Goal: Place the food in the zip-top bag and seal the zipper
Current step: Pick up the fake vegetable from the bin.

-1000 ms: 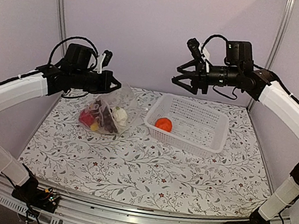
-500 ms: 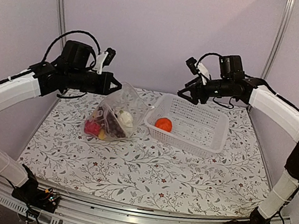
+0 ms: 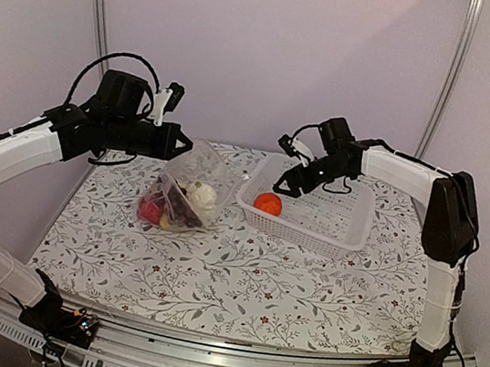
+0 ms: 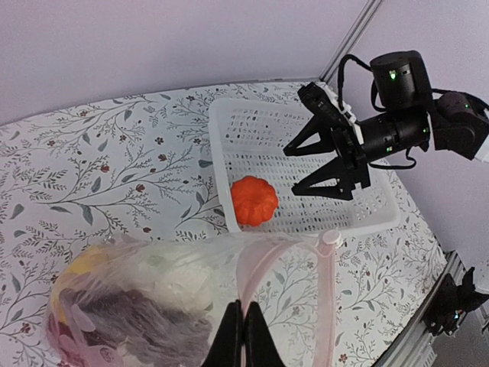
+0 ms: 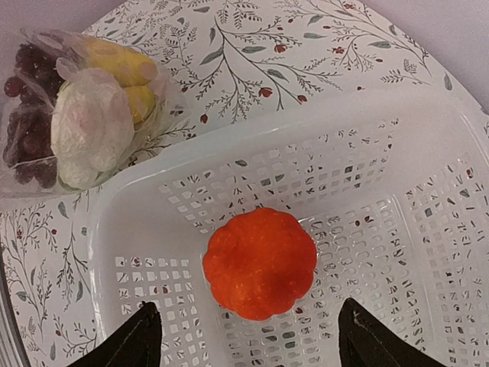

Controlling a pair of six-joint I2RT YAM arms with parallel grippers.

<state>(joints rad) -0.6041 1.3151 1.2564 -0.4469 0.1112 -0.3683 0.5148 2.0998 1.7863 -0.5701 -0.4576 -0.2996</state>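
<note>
Next, my right gripper grabs the orange fruit across its sides from the side away from the bag (image 3: 183, 195), so that its bag-facing side is free to enter first.
My left gripper (image 4: 243, 336) is shut on the zipper (image 4: 263, 267) of the clear zip-top bag (image 3: 183, 195) and holds its mouth up at the table's back left (image 3: 177, 141). The bag holds white cauliflower (image 5: 92, 126), purple grapes (image 5: 29, 134), yellow (image 5: 122, 65) and red (image 3: 151, 209) pieces. An orange round fruit (image 5: 260, 262) lies in the left end of the white basket (image 3: 349, 227). My right gripper (image 5: 244, 340) is open, just above the basket, its fingertips (image 5: 141, 336) spread either side of the orange fruit (image 3: 268, 204) without touching it.
The floral tablecloth (image 3: 240, 275) covers the table. The basket's lattice wall (image 5: 137, 206) stands between the bag and the orange fruit. Purple walls close the back and sides.
My right gripper has come down and leftward from high above the basket to just over the orange fruit. My left gripper has lifted the bag's mouth, and the bag has shifted slightly.
</note>
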